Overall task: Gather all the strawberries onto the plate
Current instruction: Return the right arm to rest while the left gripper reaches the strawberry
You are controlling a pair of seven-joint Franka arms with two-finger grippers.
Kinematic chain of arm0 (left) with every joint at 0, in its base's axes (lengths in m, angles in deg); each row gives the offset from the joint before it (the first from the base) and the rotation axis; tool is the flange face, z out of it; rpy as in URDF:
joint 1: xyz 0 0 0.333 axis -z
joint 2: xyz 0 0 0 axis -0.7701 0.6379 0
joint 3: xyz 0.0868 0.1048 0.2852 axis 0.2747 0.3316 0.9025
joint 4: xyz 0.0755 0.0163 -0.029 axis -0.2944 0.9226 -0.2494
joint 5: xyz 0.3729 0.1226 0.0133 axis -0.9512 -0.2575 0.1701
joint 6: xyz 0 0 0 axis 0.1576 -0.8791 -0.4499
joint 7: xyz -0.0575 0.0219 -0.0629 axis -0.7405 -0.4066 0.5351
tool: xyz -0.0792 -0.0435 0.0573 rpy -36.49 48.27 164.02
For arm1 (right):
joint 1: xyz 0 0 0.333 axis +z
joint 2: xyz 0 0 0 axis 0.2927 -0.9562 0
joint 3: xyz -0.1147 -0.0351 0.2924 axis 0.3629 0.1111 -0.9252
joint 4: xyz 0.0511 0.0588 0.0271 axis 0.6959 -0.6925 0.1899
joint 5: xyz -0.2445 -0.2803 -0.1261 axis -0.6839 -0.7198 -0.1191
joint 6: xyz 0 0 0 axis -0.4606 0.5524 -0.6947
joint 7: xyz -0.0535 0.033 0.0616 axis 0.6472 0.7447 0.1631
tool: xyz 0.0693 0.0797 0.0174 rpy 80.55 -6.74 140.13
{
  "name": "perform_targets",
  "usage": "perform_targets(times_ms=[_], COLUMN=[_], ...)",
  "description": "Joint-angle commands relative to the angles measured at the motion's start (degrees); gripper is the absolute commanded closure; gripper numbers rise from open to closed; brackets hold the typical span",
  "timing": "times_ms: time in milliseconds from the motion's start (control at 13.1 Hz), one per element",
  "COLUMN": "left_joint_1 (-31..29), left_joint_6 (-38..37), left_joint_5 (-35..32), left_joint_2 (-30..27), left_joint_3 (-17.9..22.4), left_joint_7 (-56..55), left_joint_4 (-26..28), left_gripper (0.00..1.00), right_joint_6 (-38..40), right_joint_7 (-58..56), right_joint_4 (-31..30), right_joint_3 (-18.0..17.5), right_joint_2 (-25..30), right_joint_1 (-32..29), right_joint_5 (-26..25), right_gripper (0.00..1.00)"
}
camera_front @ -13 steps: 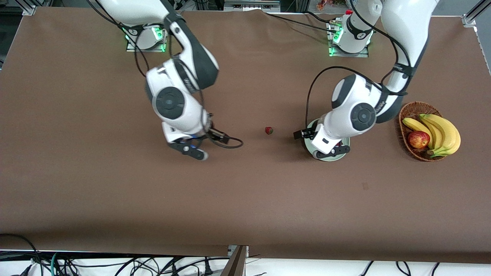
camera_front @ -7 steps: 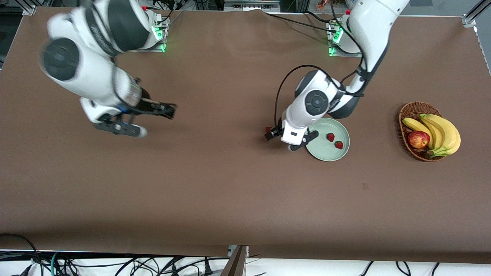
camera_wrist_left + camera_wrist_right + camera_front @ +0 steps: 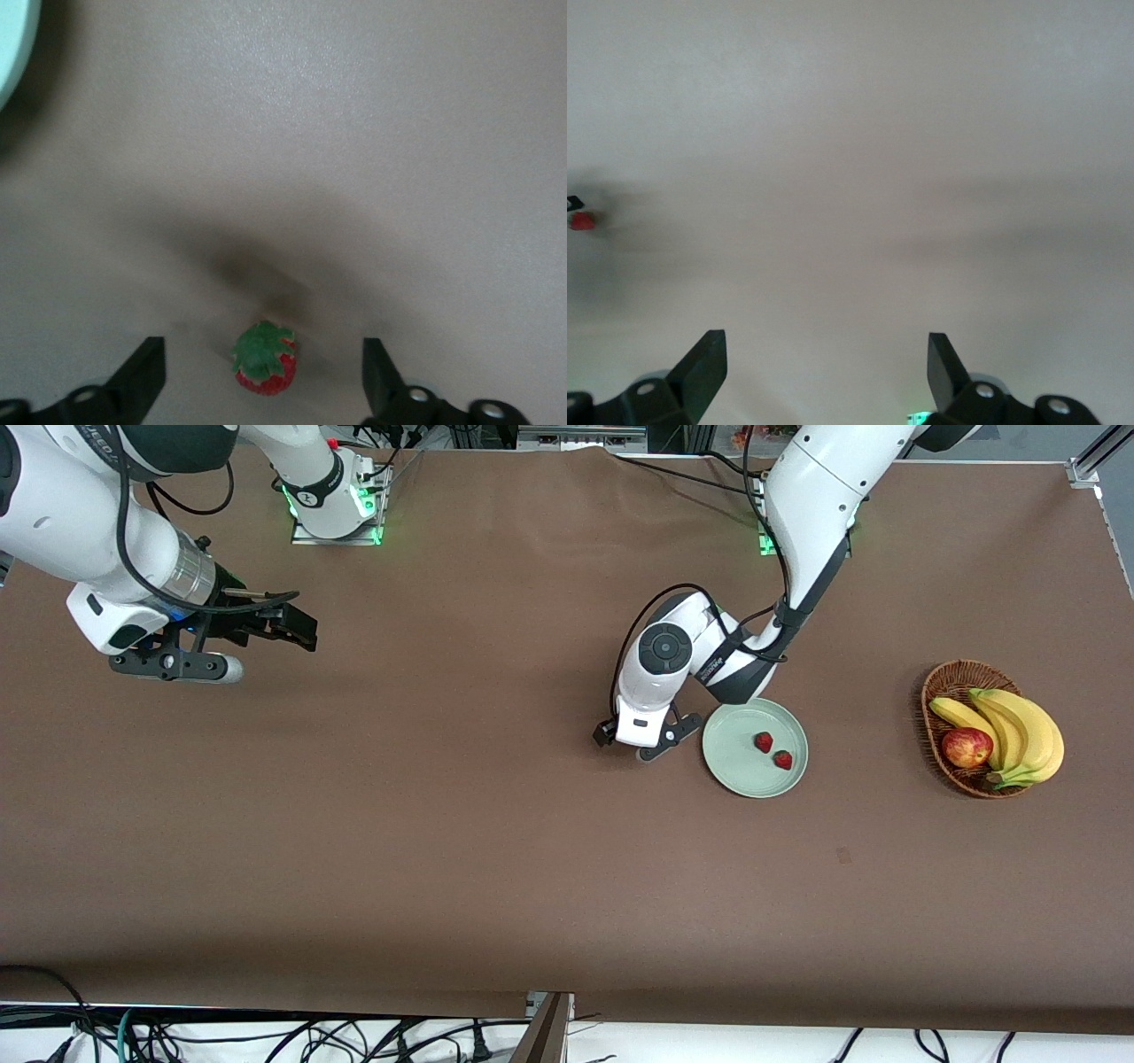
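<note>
I should close my left gripper on the strawberry now, since my fingers are beside the strawberry's red body and level with its green top.
Two strawberries lie in the pale green plate. Another strawberry, red with a green top, rests on the table beside the plate, toward the right arm's end. In the front view my left hand hides it. My left gripper is low over it. In the left wrist view the left gripper is open, one finger on each side of the berry and neither touching it. The plate's rim shows at that view's corner. My right gripper hangs open and empty over bare table near the right arm's end.
A brown wicker basket with bananas and a red apple stands toward the left arm's end of the table. Brown cloth covers the table. Cables hang along the table's edge nearest the front camera.
My left gripper left the plate and came down over the lone strawberry. My right arm swung away toward its own end of the table.
</note>
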Motion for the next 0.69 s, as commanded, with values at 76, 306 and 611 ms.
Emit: perform_targets(times_ms=[76, 306, 611], left_joint_1=[2.88, 2.98, 1.92], left_joint_6=[0.24, 0.24, 0.06], left_joint_5=[-1.62, -1.79, -1.88], left_joint_2=[1.22, 1.49, 0.96], left_joint_3=[0.34, 0.34, 0.78], left_joint_7=[-1.84, -1.58, -0.35], left_joint_4=[-0.88, -0.98, -1.41], left_gripper=[0.38, 0.7, 0.8], right_joint_6=[-1.21, -1.21, -1.12], right_joint_7=[-1.8, -1.8, -1.72], right_joint_4=[-0.81, -0.1, 1.99], right_joint_3=[-9.86, -29.3, -29.61], right_joint_2=[0.92, 0.83, 0.83], right_joint_1=[-9.76, -28.68, -29.33], right_joint_5=[-1.8, -4.17, -4.35], right_gripper=[0.0, 0.0, 0.0])
